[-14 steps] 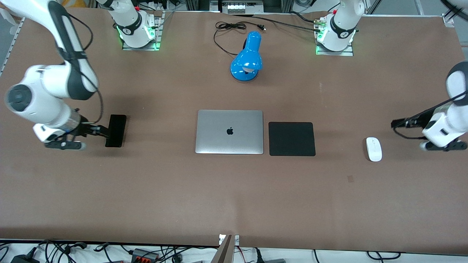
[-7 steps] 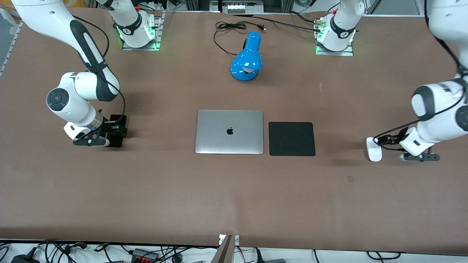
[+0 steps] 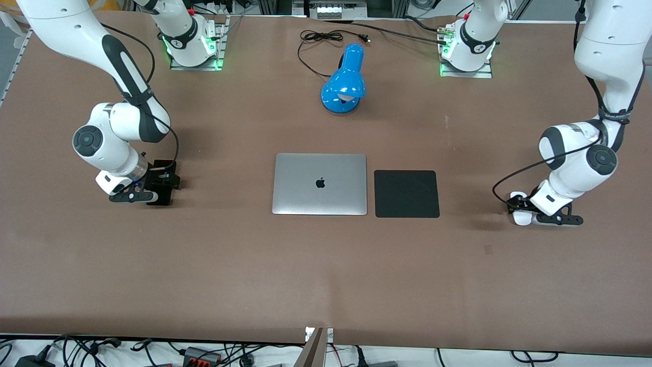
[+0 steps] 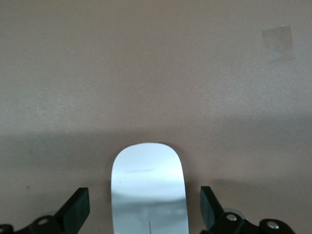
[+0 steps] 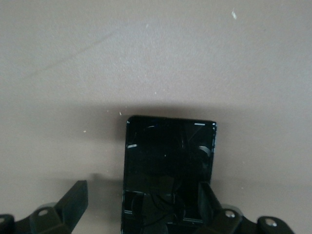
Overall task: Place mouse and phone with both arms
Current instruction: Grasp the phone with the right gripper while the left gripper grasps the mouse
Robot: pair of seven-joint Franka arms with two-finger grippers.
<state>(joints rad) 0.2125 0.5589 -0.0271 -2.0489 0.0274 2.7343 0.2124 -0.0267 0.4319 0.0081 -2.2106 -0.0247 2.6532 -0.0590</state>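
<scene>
The left gripper's fingers are low over the table, one on either side of the white mouse. The left gripper should close on the mouse now.
The white mouse (image 3: 521, 219) lies on the table toward the left arm's end. My left gripper (image 3: 518, 206) is low over it and open. In the left wrist view the mouse (image 4: 148, 187) sits between the two fingers (image 4: 78, 212) with a gap on each side. The black phone (image 3: 162, 199) lies toward the right arm's end. My right gripper (image 3: 160, 182) is low over it and open. In the right wrist view the phone (image 5: 168, 165) lies between the fingers (image 5: 75, 202), off-centre: one finger overlaps its edge, the other stands well clear.
A closed silver laptop (image 3: 320, 183) lies mid-table with a black square mouse pad (image 3: 406, 193) beside it toward the left arm's end. A blue desk lamp (image 3: 345, 81) and its black cable (image 3: 321, 38) lie nearer the bases.
Both arms have swung in and come down: the right gripper moved from beside the phone to over it, and the left gripper moved from the table's end to over the mouse.
</scene>
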